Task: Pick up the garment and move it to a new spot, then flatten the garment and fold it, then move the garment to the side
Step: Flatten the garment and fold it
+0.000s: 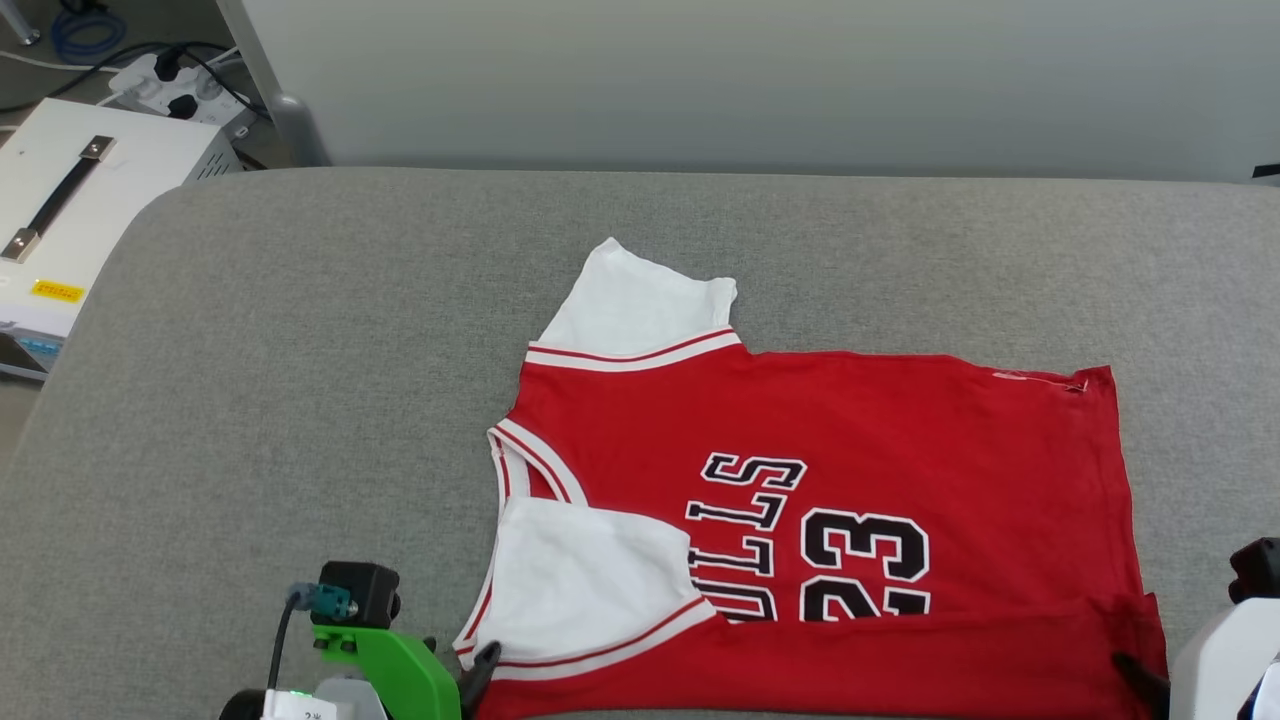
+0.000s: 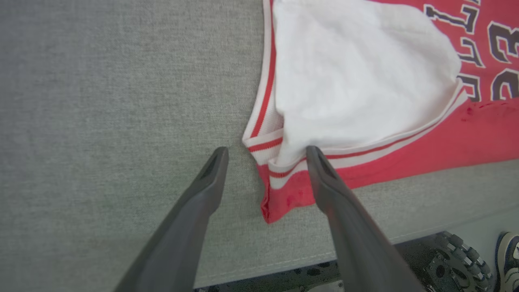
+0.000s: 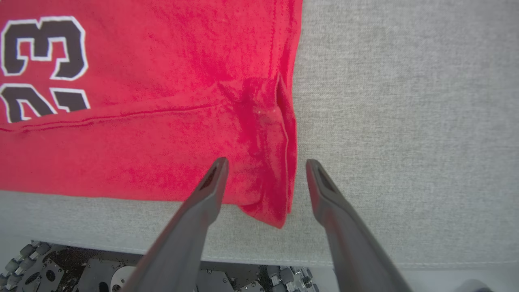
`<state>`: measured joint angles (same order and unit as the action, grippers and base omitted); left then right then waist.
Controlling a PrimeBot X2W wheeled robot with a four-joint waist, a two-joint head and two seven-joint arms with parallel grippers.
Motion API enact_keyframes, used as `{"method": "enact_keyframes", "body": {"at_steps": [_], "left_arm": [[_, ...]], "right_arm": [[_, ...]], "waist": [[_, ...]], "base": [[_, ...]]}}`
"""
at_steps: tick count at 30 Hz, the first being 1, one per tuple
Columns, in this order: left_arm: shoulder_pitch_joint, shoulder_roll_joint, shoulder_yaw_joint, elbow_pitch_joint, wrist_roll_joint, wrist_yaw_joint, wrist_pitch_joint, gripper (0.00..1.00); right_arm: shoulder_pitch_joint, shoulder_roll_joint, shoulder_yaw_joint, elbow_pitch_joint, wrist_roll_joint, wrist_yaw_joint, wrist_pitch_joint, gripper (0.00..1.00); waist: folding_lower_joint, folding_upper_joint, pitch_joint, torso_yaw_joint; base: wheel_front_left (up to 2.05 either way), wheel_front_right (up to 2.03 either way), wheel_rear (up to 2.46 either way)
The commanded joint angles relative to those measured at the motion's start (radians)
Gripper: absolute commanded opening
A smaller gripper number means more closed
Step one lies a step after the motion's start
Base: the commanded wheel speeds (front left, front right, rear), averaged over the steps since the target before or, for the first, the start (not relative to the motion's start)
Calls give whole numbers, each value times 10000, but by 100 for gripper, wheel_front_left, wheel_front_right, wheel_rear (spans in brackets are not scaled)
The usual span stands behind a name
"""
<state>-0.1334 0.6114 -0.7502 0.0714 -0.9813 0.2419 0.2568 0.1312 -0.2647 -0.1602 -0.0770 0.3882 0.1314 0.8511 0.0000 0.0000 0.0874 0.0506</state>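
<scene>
The garment lies flat but its corner puckers up into a fold, so my right gripper will grab the red hem corner (image 1: 1146, 654) next.
The garment (image 1: 850, 430), a red jersey with white sleeves and black "BULLS 23" print, lies flat on the grey table (image 1: 300, 350). Its collar points left, and its near edge is folded up over the print. One white sleeve (image 1: 590, 580) is folded onto the front. In the left wrist view my left gripper (image 2: 266, 152) stands open over the garment's near-left corner (image 2: 279, 190), its right finger (image 2: 324, 178) over the striped trim. In the right wrist view my right gripper (image 3: 266, 162) is open, with the near-right hem corner (image 3: 271, 194) lying between its fingers. Neither holds the cloth.
A white box with a black handle (image 1: 70, 200) and a power strip (image 1: 175, 90) sit on the floor at the far left. The table's near edge (image 2: 284, 263) runs just below both grippers, with the robot's base wheels (image 2: 454, 251) and a shoe (image 2: 509, 255) beneath it.
</scene>
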Motion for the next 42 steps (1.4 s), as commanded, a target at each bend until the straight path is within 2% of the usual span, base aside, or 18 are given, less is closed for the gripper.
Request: {"method": "enact_keyframes", "body": {"at_steps": [1, 4, 7, 13, 18, 19, 20, 22, 31, 36, 42], "left_arm": [[-289, -65, 116, -38, 179, -48, -289, 100], [-491, -190, 443, -174, 499, -53, -1257, 100], [-724, -295, 609, -355, 944, -308, -2295, 100], [-965, -540, 819, -275, 1873, -514, -4311, 100], [-890, -952, 1239, -177, 2349, -683, -5098, 100], [-848, -1029, 1339, -176, 2476, -705, -5136, 100], [-636, -1416, 1823, -309, 2942, -837, -5177, 100], [-443, -1680, 2144, -382, 3260, -1029, -5181, 100], [-201, -2324, 3060, -156, 4178, -1872, -5184, 100], [-1238, -1927, 2611, 302, 4618, -2661, -4704, 100], [-3737, -1421, 2145, 956, 4592, -3428, -2574, 100]], "right_arm": [[-214, -77, -9, -128, 57, -7, -247, 100], [-345, -216, 17, -486, 133, -7, -1091, 100], [-433, -291, 115, -773, 246, -7, -2010, 100], [-491, -326, 324, -1130, 133, -7, -4233, 100], [-495, 39, 458, -1068, -235, -7, -6264, 100], [-473, 87, 500, -1026, -334, -7, -6532, 100], [-397, 302, 644, -825, -524, -7, -7228, 100], [-365, 441, 696, -722, -581, -7, -7508, 100], [-524, 633, 951, -655, -624, -7, -7880, 100], [-705, 698, 1058, -948, -633, -7, -7849, 100], [-1007, 731, 1285, -1342, -687, -7, -7707, 100]], "waist": [[0, 0, -139, 28], [0, 0, -314, 51], [0, 0, -431, 64], [0, 0, -572, 41], [0, 0, -573, -19], [0, 0, -564, -33], [0, 0, -516, -81], [0, 0, -482, -101], [0, 0, -105, -365], [0, 0, 474, -649], [0, 0, 1519, -1211]], "base": [[0, 0, 0], [0, 0, 0], [0, 0, 0], [0, 0, 0], [0, 0, 0], [0, 0, 0], [0, 0, 0], [0, 0, 0], [0, 0, 0], [0, 0, 0], [0, 0, 0]]}}
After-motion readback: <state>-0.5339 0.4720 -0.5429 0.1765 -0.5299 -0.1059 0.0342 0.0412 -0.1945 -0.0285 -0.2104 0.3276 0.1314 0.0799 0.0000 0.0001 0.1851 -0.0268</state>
